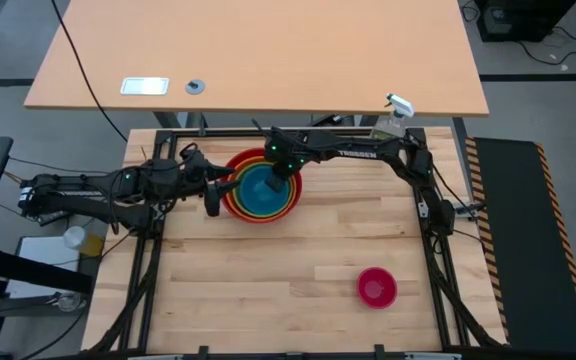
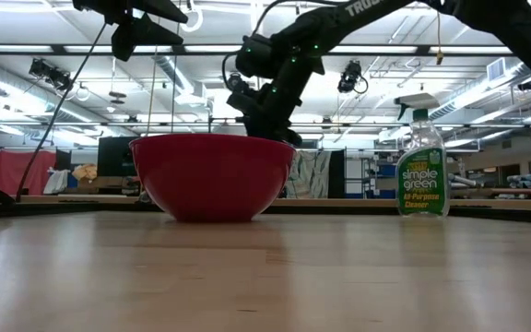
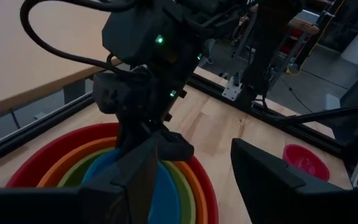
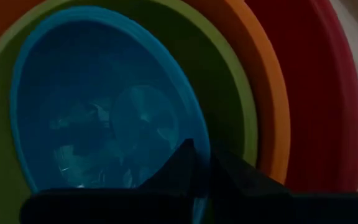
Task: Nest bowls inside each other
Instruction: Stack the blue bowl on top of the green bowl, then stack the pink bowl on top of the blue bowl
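Observation:
I can open my right gripper now. The blue bowl (image 4: 104, 112) is inside the green bowl's rim and would stay in it.
The red bowl (image 1: 236, 205) stands on the table at the far middle, with the orange bowl (image 4: 263, 81), the lime green bowl (image 4: 225, 93) and the blue bowl (image 4: 104, 112) inside it, one in another. My right gripper (image 4: 207, 158) reaches down into the stack and is shut on the blue bowl. My left gripper (image 1: 213, 196) stands open just left of the red bowl, above the table, with nothing between its fingers. The pink bowl (image 1: 376, 287) sits apart on its base near the front right. My right gripper pinches the blue bowl's rim (image 4: 205, 140) on the side toward the table's right. One finger (image 4: 185, 158) is inside the bowl and the other is outside, over the green bowl. The fingers slant down from the far right. The blue bowl lies inside the green bowl.
A clear spray bottle (image 1: 396, 115) stands at the table's far right corner. A black frame (image 1: 438, 215) runs along the table's sides. Bare wood lies between the stack and the pink bowl.

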Tool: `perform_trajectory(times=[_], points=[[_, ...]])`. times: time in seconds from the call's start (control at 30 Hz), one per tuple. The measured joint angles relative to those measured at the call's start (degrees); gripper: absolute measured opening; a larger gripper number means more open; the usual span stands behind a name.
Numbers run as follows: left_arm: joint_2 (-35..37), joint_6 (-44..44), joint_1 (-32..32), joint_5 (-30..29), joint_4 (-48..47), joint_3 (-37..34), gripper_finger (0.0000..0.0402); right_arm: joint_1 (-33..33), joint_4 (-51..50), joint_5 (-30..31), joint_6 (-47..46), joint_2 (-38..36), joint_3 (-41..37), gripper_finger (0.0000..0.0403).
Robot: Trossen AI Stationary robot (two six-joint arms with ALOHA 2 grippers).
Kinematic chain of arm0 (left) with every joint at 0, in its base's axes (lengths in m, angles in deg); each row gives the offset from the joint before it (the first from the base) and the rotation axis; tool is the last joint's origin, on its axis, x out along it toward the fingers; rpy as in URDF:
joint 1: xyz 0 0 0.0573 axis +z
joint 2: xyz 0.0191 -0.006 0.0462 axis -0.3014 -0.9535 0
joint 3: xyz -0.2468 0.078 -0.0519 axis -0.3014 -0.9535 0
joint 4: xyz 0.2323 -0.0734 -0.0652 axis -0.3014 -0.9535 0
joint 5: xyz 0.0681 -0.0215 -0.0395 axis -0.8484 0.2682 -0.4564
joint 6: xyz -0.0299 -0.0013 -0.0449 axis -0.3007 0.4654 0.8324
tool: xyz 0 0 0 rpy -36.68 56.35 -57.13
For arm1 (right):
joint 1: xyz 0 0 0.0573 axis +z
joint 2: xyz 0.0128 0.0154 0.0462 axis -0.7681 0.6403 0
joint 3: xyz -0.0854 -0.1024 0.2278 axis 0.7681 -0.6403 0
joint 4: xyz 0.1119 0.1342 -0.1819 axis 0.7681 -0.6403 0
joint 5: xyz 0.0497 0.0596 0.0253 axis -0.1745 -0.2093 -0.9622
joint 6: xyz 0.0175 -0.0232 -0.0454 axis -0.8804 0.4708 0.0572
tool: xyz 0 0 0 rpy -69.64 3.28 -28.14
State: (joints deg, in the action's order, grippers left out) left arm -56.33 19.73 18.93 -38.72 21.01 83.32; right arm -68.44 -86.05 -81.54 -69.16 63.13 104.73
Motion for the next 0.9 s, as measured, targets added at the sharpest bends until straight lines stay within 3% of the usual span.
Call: perform_trajectory(times=[0.23, 0.63, 0.9], points=[[0.00, 0.00, 0.00, 0.06, -0.08, 0.00, 0.0208, -0.08, -0.13, -0.51, 4.07, 0.00, -0.01, 0.0060], [0.00, 0.57, 0.00, 0.92, -1.37, 0.00, 0.0208, -0.10, -1.58, -0.90, 6.03, 0.00, -0.09, 0.0145], [0.00, 1.09, 0.00, 1.90, -1.85, 0.00, 0.0208, -0.16, -10.86, 1.91, 7.46, -0.11, 5.48, 0.0156]])
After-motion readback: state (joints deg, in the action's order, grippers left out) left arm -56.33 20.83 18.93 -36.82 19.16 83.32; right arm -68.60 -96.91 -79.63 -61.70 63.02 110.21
